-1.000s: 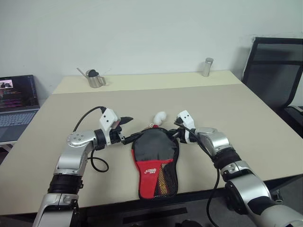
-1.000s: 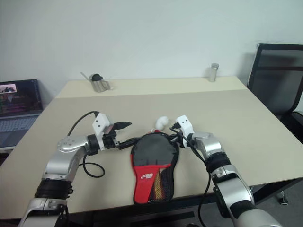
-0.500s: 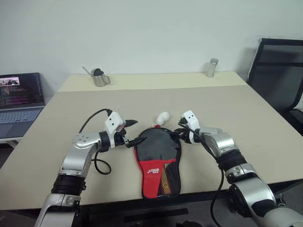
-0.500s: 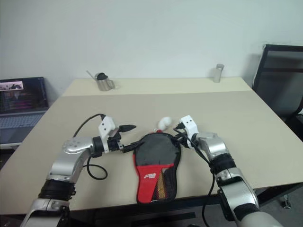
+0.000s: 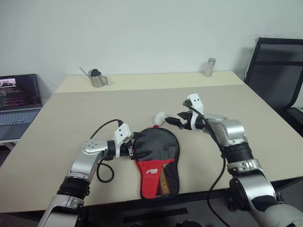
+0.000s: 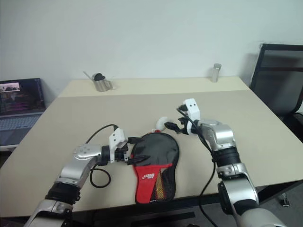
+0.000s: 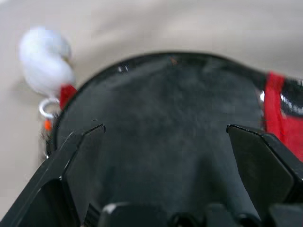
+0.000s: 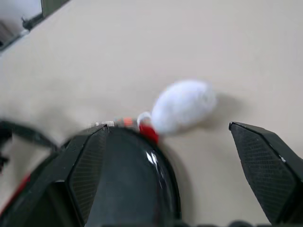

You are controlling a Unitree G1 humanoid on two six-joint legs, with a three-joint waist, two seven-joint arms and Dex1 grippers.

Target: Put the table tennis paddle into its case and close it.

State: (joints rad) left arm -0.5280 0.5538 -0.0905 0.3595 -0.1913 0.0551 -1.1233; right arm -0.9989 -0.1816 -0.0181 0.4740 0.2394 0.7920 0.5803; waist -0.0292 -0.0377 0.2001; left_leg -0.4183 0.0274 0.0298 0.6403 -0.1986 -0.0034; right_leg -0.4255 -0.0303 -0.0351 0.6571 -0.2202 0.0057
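The charm's clip end (image 5: 154, 126) lies tight against the case, so the robot's right gripper should next pick up the charm by its free plush end (image 5: 163, 115), which is over empty table.
The case (image 5: 156, 152) lies flat near the table's front edge, black at the top and red with a mesh pocket below. Its white duck charm (image 5: 159, 116) rests on the table just beyond the case's round end. The paddle is hidden. My left gripper (image 5: 141, 152) is low at the case's left edge, open, with its fingers (image 7: 80, 151) spread over the black fabric. My right gripper (image 5: 176, 119) hovers above the table beyond the case's upper right edge, close to the charm (image 8: 182, 106). It is open and holds nothing.
A small metal pitcher (image 5: 97, 78) and a metal canister (image 5: 209, 67) stand at the table's far edge. An open laptop (image 5: 18, 101) sits off the table to the left. A black chair (image 5: 277, 71) stands at the right.
My right gripper has opened, let go of the case's upper right edge and risen. My left gripper has sunk and moved right to the case's left edge.
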